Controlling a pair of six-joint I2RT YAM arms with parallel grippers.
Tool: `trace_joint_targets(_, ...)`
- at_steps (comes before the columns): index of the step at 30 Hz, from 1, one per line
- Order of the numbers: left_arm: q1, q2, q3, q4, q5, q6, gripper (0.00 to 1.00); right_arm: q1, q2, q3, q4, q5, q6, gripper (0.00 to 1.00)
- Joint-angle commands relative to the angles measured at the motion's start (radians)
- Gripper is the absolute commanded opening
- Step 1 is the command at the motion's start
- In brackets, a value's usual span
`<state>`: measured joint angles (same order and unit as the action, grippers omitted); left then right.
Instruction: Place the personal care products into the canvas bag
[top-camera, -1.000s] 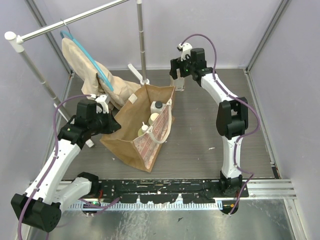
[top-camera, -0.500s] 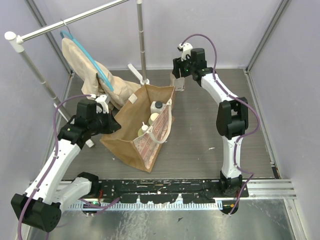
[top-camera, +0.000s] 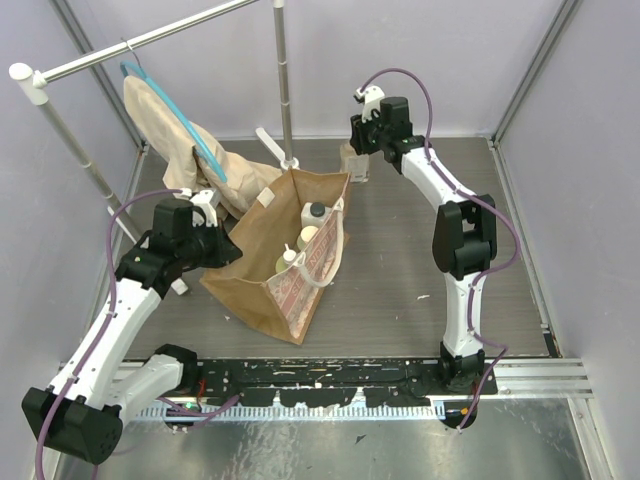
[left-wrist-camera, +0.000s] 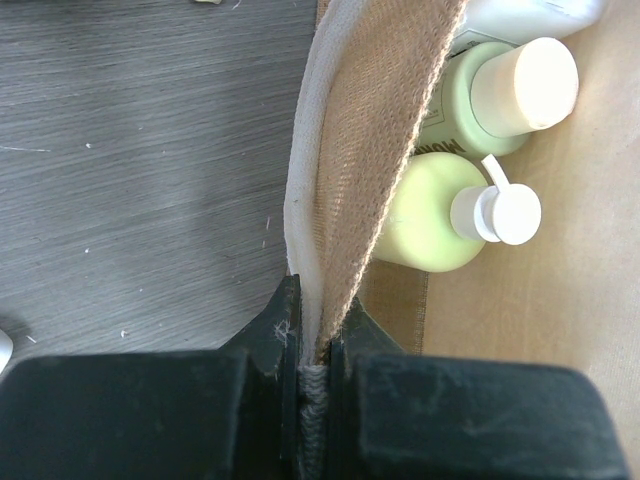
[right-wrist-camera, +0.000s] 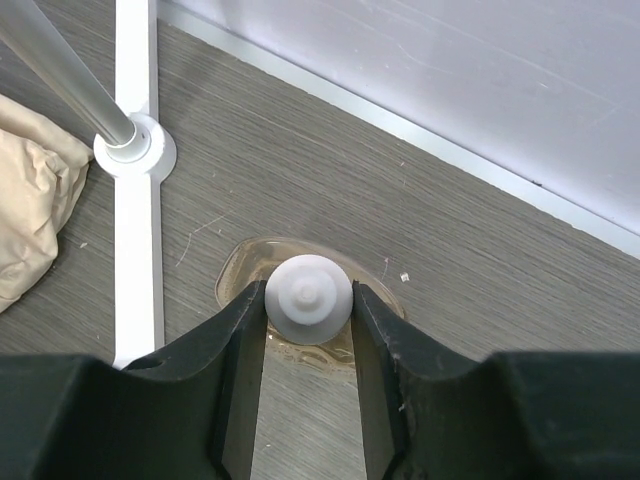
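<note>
My right gripper's fingers touch the white cap of the squat amber bottle from opposite sides. The bottle would come up off the table if I lifted my right gripper now.
The tan canvas bag stands open at centre left. My left gripper is shut on the cream-edged rim of the bag. Inside it are a white bottle with a black cap and two yellow-green bottles, which the left wrist view shows up close. At the back, my right gripper is shut on the white cap of the squat amber bottle, which stands upright on the table.
A beige garment on a blue hanger hangs from a metal rack behind the bag. The rack's upright pole and white foot stand just left of the amber bottle. The back wall is close behind.
My right gripper has closed from wide open onto the amber bottle's cap. The left arm and the bag have not moved.
</note>
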<state>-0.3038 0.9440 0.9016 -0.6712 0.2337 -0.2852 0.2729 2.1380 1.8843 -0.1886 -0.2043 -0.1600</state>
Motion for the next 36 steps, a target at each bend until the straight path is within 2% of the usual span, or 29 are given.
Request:
trace_joint_targets(1,-0.002,-0.013,0.007,0.001,0.019,0.004,0.0,0.006,-0.073,-0.007,0.027,0.016,0.006,0.16)
trace_joint_targets(4,-0.003,-0.01,0.007,0.0,0.023,0.004,0.0,0.009,-0.09,-0.001,0.016,0.033,0.014,0.01)
trace_joint_targets(5,-0.002,-0.011,0.008,0.0,0.025,0.003,0.0,0.009,-0.1,0.006,0.002,0.039,0.02,0.01)
trace_joint_targets(9,-0.002,-0.013,0.009,-0.001,0.03,0.003,0.0,0.01,-0.164,0.046,-0.089,0.047,0.066,0.01)
trace_joint_targets(15,-0.001,-0.012,0.009,-0.001,0.034,0.006,0.0,0.022,-0.32,0.026,-0.121,0.039,0.112,0.01)
trace_joint_targets(24,-0.003,-0.002,0.009,0.008,0.043,0.009,0.0,0.104,-0.469,0.136,-0.264,0.096,0.115,0.01)
trace_joint_targets(27,-0.002,0.007,0.009,0.01,0.047,0.015,0.0,0.156,-0.516,0.155,-0.261,0.104,0.091,0.01)
trace_joint_targets(32,-0.002,0.028,0.009,0.012,0.062,0.022,0.0,0.284,-0.502,0.368,-0.393,0.13,0.032,0.01)
trace_joint_targets(36,-0.002,0.028,-0.005,0.03,0.067,0.015,0.0,0.372,-0.514,0.42,-0.429,0.129,0.021,0.01)
